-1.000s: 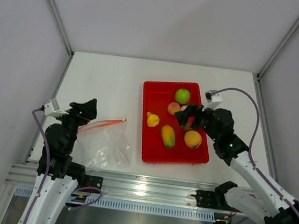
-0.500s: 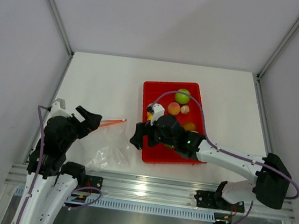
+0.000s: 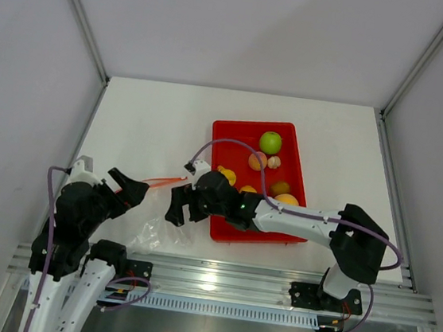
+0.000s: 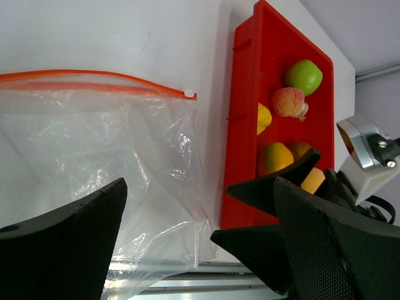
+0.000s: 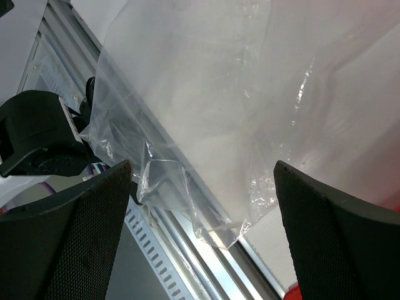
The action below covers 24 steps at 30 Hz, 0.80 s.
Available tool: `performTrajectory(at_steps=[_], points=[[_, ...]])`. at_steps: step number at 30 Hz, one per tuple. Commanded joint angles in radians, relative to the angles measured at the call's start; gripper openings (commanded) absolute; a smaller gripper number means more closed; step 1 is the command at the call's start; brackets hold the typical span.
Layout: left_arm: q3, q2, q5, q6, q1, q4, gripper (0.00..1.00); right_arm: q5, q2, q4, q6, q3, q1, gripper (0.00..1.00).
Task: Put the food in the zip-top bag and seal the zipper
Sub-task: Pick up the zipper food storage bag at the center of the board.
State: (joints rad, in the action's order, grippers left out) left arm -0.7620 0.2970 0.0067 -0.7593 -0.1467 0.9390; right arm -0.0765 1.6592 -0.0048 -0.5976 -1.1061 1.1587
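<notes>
My right gripper will next grab the zip-top bag's clear tray-side edge [image 3: 186, 229] [image 5: 240, 226], away from the zipper. It can shift the bag that way, and the bag's opening stays free for food.
The clear zip-top bag [image 3: 155, 221] lies flat near the table's front edge, its orange-red zipper [image 3: 164, 180] along the far side. It also shows in the left wrist view [image 4: 112, 156], with the zipper [image 4: 94, 78], and in the right wrist view [image 5: 237, 94]. The food lies in the red tray [image 3: 219, 226]: green apple [image 3: 270, 142], peach [image 3: 257, 161], beige piece [image 3: 274, 162], yellow pear-like piece [image 3: 226, 174], orange [image 3: 286, 199]. The arm partly hides the mango. My left gripper [image 3: 131, 188] is open and empty at the bag's left end. My right gripper [image 3: 182, 212] is open and empty over the bag's right edge.
The red tray [image 4: 244, 125] stands right of the bag, its left wall close to the bag's edge. The bag's near corner [image 5: 212, 219] hangs over the aluminium rail [image 3: 217, 276] at the table's front. The right arm stretches across the tray's near half.
My right arm has swung left from over the tray's fruit to the bag's right edge, still empty. My left gripper has drawn back slightly toward the near left.
</notes>
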Motion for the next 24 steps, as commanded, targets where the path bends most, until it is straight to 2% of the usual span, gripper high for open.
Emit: performTrajectory(at_steps=[1,5,10,11,19,20,22,24], points=[[-0.036,-0.019,0.045,0.012,0.001,0.014,0.99,0.014,0.052,-0.01,0.044,-0.084,0.029,0.95],[-0.031,-0.016,0.062,0.014,0.001,0.018,1.0,-0.003,0.103,-0.04,0.085,-0.116,0.047,0.92],[-0.043,-0.006,0.038,0.008,0.001,0.04,1.0,-0.055,0.148,-0.018,0.114,-0.121,0.059,0.77],[-0.048,-0.006,0.038,0.008,0.001,0.04,1.0,-0.055,0.154,-0.017,0.117,-0.121,0.059,0.77],[-0.071,0.019,0.047,-0.003,0.001,0.046,1.0,-0.019,0.145,-0.015,0.188,-0.136,0.055,0.29],[-0.077,0.022,0.045,-0.006,0.001,0.052,0.99,-0.028,0.133,-0.014,0.203,-0.138,0.047,0.16],[-0.108,0.04,0.027,-0.003,0.001,0.078,0.99,-0.068,0.117,-0.011,0.248,-0.138,0.036,0.02],[-0.137,0.05,0.019,0.005,0.001,0.087,1.0,-0.091,0.09,-0.011,0.289,-0.129,0.021,0.0]])
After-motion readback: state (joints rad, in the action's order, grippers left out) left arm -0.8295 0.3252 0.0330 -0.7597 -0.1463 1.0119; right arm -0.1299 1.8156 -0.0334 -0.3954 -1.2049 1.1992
